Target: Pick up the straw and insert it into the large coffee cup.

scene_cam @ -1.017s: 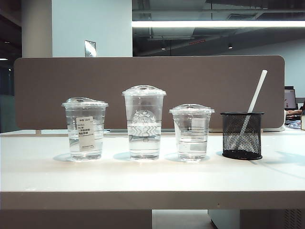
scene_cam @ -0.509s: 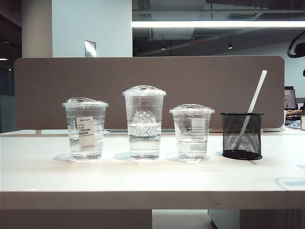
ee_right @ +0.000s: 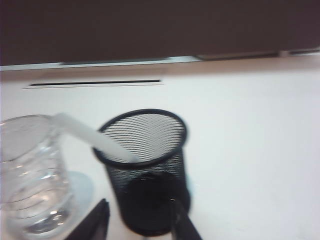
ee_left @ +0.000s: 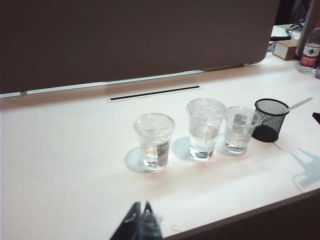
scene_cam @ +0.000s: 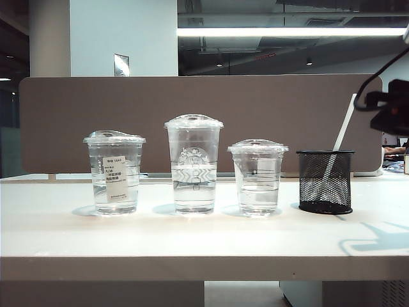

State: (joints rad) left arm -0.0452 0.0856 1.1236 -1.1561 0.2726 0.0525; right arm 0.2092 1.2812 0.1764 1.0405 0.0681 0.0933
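Observation:
The straw's lower end should stay free to go into the large coffee cup (scene_cam: pixel 193 163). My right gripper will reach the straw and grip its top end (scene_cam: pixel 353 100).
The straw (scene_cam: pixel 342 131) is long and white and leans in a black mesh holder (scene_cam: pixel 324 181) at the right end of the row of cups. The large coffee cup (scene_cam: pixel 193 163), tallest, with a domed lid and a faint logo, stands in the middle. My right arm (scene_cam: pixel 391 110) hangs at the far right beside the straw's top. In the right wrist view the right gripper (ee_right: pixel 140 220) is open, above the holder (ee_right: pixel 145 165) and straw (ee_right: pixel 95 137), touching neither. My left gripper (ee_left: pixel 141 220) is shut and empty near the table's front edge, well short of the large cup (ee_left: pixel 205 127).
A clear cup with a white paper label (scene_cam: pixel 114 173) stands left of the large cup, a shorter stickered cup (scene_cam: pixel 257 176) right of it. All hold water. A brown partition (scene_cam: pixel 192 109) runs behind. A water bottle (ee_left: pixel 310 50) and a box (ee_left: pixel 287 49) sit far back.
My right arm has come into the exterior view at the upper right and dropped to beside the straw's top; its shadow now lies on the table. Cups, holder and straw have not moved.

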